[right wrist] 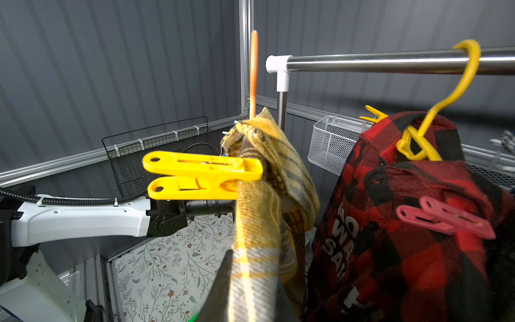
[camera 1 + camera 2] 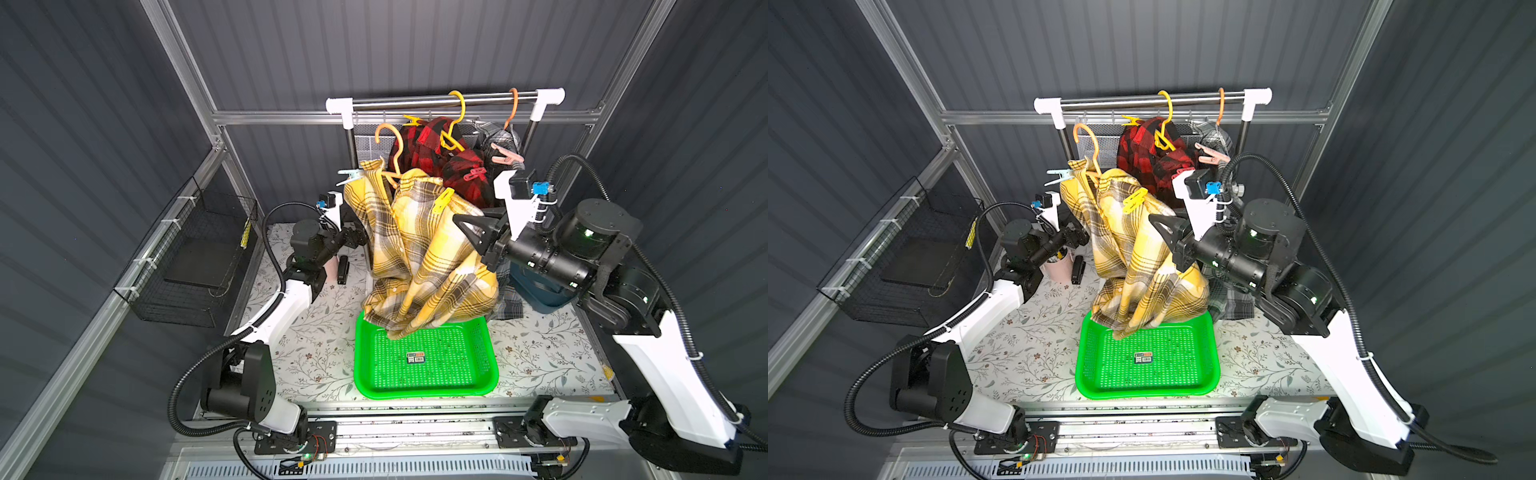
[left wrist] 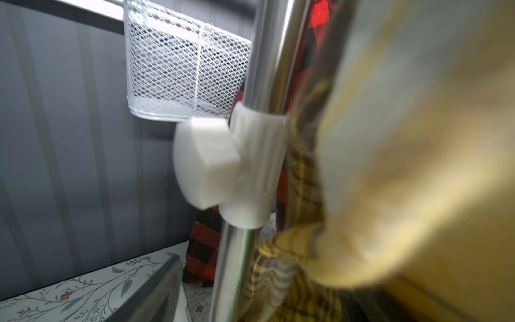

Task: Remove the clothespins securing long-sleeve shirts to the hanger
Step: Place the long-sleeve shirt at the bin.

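Observation:
My left gripper picks up the yellow shirt by its side below the pale blue clothespin (image 2: 348, 176) next, to carry it with clothespins free for removal.
The yellow-and-black shirt (image 2: 419, 249) hangs on an orange hanger (image 2: 390, 145) whose hook is off the rail. My right gripper (image 2: 457, 220) is shut on its cloth (image 1: 253, 267), just below a yellow clothespin (image 1: 200, 175) clipped to its shoulder. A pale blue clothespin (image 2: 348, 176) grips the other shoulder. The red-and-black shirt (image 2: 432, 153) carries a yellow clothespin (image 2: 411, 121) and a pink one (image 1: 446, 220). A salmon clothespin (image 2: 505, 154) sits on the grey shirt (image 2: 500, 139). My left gripper (image 2: 359, 237) is open behind the yellow shirt, one finger (image 3: 164, 290) showing.
A green tray (image 2: 486, 374) lies under the yellow shirt's hem. The rack's rail (image 2: 415, 101) and post (image 3: 264, 55) stand behind. A white mesh basket (image 3: 181, 64) hangs at the back and a black wire basket (image 2: 195, 257) on the left wall. A blue bin (image 2: 540, 291) sits at right.

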`<state>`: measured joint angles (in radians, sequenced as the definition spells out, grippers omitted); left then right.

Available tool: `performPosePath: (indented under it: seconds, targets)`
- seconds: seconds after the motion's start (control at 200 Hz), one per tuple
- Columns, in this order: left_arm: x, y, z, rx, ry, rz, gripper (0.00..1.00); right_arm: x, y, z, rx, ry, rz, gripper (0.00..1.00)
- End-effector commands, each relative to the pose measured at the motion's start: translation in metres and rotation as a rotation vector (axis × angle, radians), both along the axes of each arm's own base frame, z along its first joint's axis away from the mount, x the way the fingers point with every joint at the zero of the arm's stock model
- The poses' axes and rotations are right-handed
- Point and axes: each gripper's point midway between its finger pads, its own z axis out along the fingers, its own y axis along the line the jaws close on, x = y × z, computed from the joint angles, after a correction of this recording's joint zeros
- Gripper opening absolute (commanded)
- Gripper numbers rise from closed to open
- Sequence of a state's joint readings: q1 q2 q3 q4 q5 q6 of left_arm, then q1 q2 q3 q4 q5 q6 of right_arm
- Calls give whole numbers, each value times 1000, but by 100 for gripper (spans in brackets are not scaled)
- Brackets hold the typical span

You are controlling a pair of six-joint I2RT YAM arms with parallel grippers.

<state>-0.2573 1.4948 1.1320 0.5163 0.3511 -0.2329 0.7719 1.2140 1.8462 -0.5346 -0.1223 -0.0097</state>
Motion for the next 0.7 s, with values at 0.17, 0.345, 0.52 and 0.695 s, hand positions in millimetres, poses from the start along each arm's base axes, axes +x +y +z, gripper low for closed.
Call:
performPosePath:
  seconds: [0.17, 0.345, 0.52, 0.695]
  targets:
    - [-32, -11, 44, -79, -76, -125, 89, -23, -15, 71, 105, -185, 27, 0]
    - [-37, -13, 62, -91, -106, -145, 89, -35, -16, 90, 116, -228, 70, 0]
    - [-39, -15, 78, -102, -127, -169, 90, -45, -15, 100, 131, -244, 112, 0]
    - [-44, -19, 96, -128, -166, -206, 86, -52, -14, 103, 145, -243, 145, 0]
